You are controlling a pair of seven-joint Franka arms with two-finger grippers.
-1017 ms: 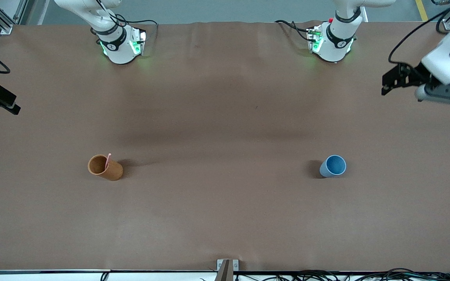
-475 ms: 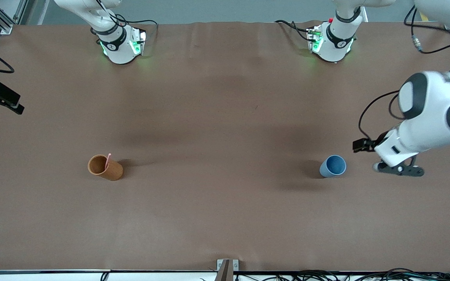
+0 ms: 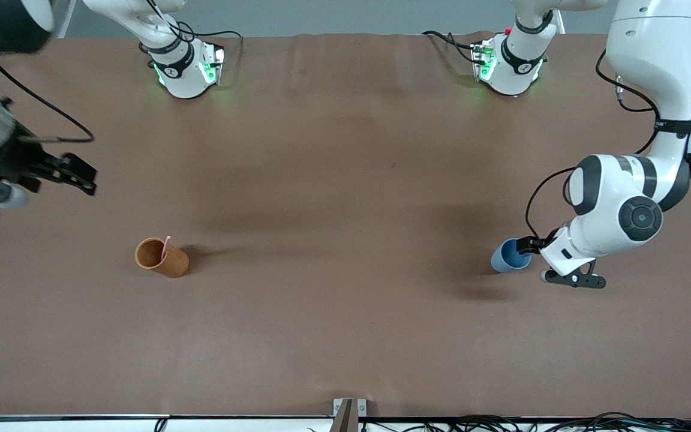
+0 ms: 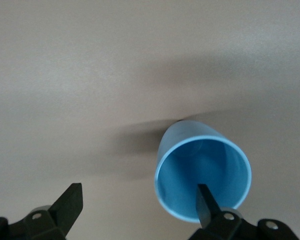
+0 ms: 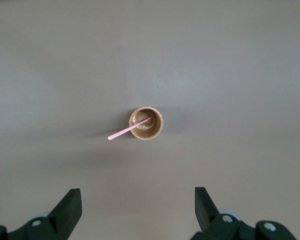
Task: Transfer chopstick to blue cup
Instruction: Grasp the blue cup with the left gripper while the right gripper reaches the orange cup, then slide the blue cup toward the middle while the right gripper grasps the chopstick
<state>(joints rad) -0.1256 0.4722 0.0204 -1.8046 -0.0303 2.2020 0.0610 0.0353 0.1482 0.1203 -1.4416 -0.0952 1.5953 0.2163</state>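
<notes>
My left gripper grabs the blue cup by its rim [image 4: 162,162] next, which leaves the blue cup's opening [image 4: 204,175] free to take the chopstick.
The blue cup [image 3: 504,259] stands upright at the left arm's end of the table. My left gripper [image 3: 530,248] hangs open low over it. In the left wrist view one of the fingers [image 4: 207,201] shows over the mouth of the blue cup [image 4: 203,167], and the other stands wide of it. The pink chopstick [image 3: 166,245] leans in an orange-brown cup [image 3: 161,258] at the right arm's end. My right gripper [image 3: 84,176] is open over bare cloth there. Its wrist view shows the chopstick [image 5: 129,129] sticking out of the orange-brown cup [image 5: 146,123] well ahead of the gripper [image 5: 137,202].
Brown cloth [image 3: 345,180] covers the whole table. The two arm bases [image 3: 186,66] [image 3: 508,63] stand along its edge farthest from the front camera. A small metal bracket [image 3: 348,411] and loose cables [image 3: 501,423] lie at the nearest edge.
The left arm has swung in from the table's end and come down to the blue cup. The right gripper has moved in from the table's edge toward the orange-brown cup. Neither cup has moved.
</notes>
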